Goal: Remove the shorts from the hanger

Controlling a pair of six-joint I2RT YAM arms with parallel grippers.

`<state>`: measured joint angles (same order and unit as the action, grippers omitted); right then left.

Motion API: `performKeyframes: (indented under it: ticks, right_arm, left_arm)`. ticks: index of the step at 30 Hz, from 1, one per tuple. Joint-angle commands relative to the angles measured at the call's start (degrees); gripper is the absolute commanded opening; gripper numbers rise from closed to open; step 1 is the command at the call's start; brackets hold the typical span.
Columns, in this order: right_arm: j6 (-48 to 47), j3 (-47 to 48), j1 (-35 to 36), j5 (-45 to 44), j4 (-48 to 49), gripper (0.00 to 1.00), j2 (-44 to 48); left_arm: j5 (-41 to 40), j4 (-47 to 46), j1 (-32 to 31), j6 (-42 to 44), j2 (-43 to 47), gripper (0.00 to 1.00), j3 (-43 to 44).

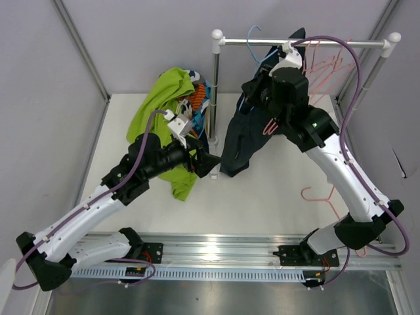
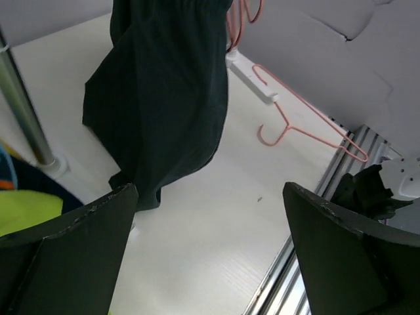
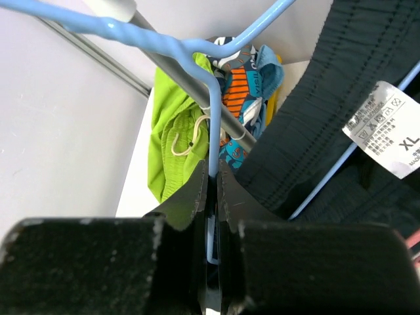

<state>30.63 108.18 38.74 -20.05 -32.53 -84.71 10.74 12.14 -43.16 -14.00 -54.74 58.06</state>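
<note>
The waistband of the dark shorts needs to stay free to slip off the blue hanger, so the robot's left gripper will next grab the low hem (image 1: 234, 161) (image 2: 150, 186) of the shorts.
Dark, near-black shorts (image 1: 237, 138) hang from a blue hanger (image 1: 253, 41) that my right gripper holds up, off the rack rail (image 1: 341, 44). My right gripper (image 1: 261, 67) is shut on the blue hanger's wire (image 3: 211, 141), just below its hook; the shorts' waistband (image 3: 328, 92) with an XL label is beside it. My left gripper (image 1: 211, 164) is open and empty, low beside the shorts' hem. In the left wrist view the shorts (image 2: 164, 98) hang ahead of the gripper (image 2: 210, 203). Lime green shorts (image 1: 161, 105) and patterned shorts (image 1: 195, 97) lie piled on the left.
The rack's left post (image 1: 214, 85) stands between the pile and the hanging shorts. Several pink hangers (image 1: 321, 62) hang on the rail's right end. One pink hanger (image 1: 323, 197) lies on the white table, also in the left wrist view (image 2: 302, 125).
</note>
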Motion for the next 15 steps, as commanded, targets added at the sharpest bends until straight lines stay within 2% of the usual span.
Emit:
performKeyframes:
  ticks: [1,7,14,15]
  right_arm:
    - [-0.2,-0.7,0.2,-1.1,7.6,0.00,5.6]
    - [0.7,-0.9,0.2,-0.7,7.4,0.00,6.7]
    - [2.7,1.7,0.3,0.8,5.4,0.00,7.1]
    - [2.9,1.6,0.2,0.9,5.3,0.00,7.3]
  left_arm:
    - [0.8,-7.4,-3.2,0.6,-2.8,0.99,3.8]
    - [1.5,-11.4,-7.4,1.4,-7.7,0.99,3.4]
    - [-0.4,-18.1,-8.3,2.0,-12.5,0.99,-0.2]
    - [-0.3,-18.5,-8.3,2.2,-13.0,0.96,0.0]
